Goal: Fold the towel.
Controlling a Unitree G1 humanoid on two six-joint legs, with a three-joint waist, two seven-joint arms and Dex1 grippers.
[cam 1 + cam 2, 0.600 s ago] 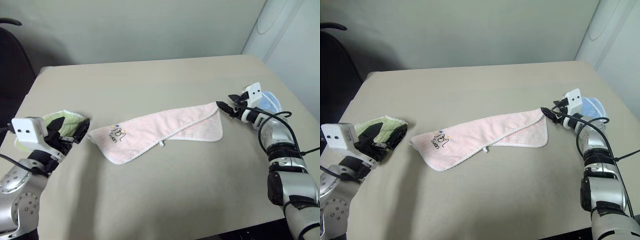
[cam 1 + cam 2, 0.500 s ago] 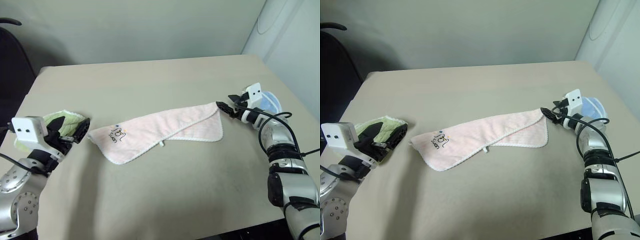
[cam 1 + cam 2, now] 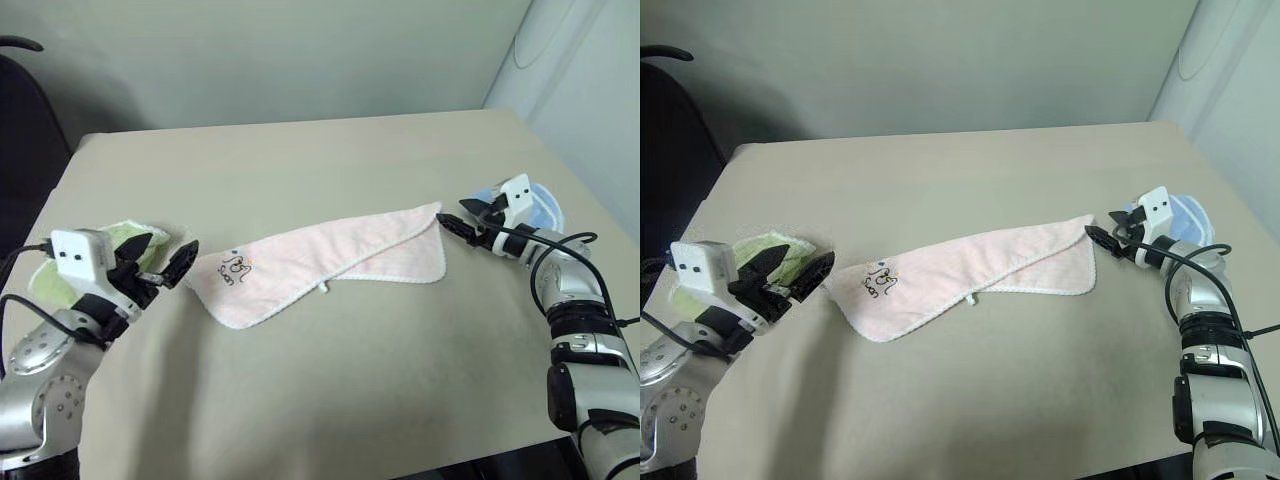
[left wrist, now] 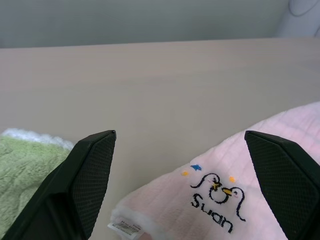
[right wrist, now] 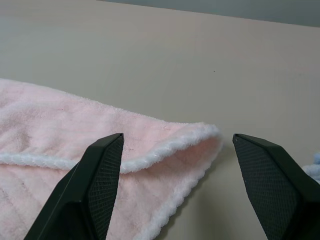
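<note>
My right gripper's fingers span along the towel's white edging [image 3: 424, 231], one beyond the towel's corner [image 3: 437, 206], so it is too early to close before it turns and moves about 5 cm toward the towel's corner.
The towel [image 3: 320, 262] is pale pink with white edging and lies folded lengthwise, slanting across the middle of the table. Its swan print [image 4: 215, 192] and small tag sit at the left end. My left gripper [image 3: 172, 252] is open just left of that printed end, and its wrist view has the towel's edge between the two fingers [image 4: 87, 175]. My right gripper [image 3: 458, 215] is open at the towel's far right corner [image 5: 200, 135]. That corner lies between its fingers, which do not press on it.
A light green towel [image 3: 120, 238] lies bunched behind my left gripper. A light blue cloth [image 3: 542, 205] sits behind my right gripper near the table's right edge. The tan table [image 3: 300, 160] has bare room in front of and behind the towel. A dark chair [image 3: 20, 110] stands at far left.
My left gripper has moved right, closer to the towel's printed end. My right hand has shifted slightly right and down. The towel lies as before.
</note>
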